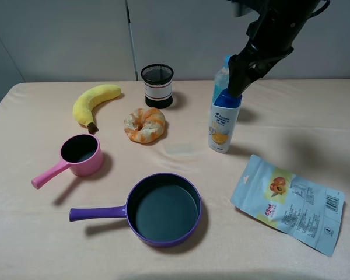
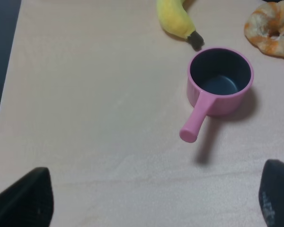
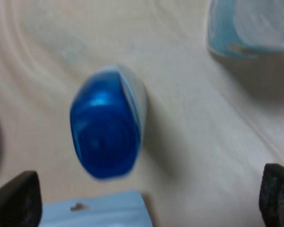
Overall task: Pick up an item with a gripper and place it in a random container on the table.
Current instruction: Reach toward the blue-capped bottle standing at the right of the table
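Observation:
Next, my right gripper grabs the white bottle by its dark blue cap (image 1: 226, 100) to place it in the purple frying pan (image 1: 163, 208).
The item, a white bottle (image 1: 223, 125) with a dark blue cap and orange label art, stands upright on the table (image 1: 315, 116) right of centre. My right gripper (image 1: 237, 81) hovers just above its cap, open. In the right wrist view the blue cap (image 3: 106, 124) lies below and between the spread fingertips (image 3: 16, 201), nothing gripped. The container, a purple frying pan (image 1: 163, 208) with a long handle, sits empty near the front centre. My left gripper (image 2: 151, 203) is open over bare table, well short of the pink saucepan (image 2: 220, 80).
A clear water bottle (image 1: 221, 73) stands right behind the item. A snack pouch (image 1: 289, 201) lies front right. A black mesh cup (image 1: 157, 85), a pastry ring (image 1: 144, 125), a banana (image 1: 93, 102) and the pink saucepan (image 1: 81, 154) occupy the left half.

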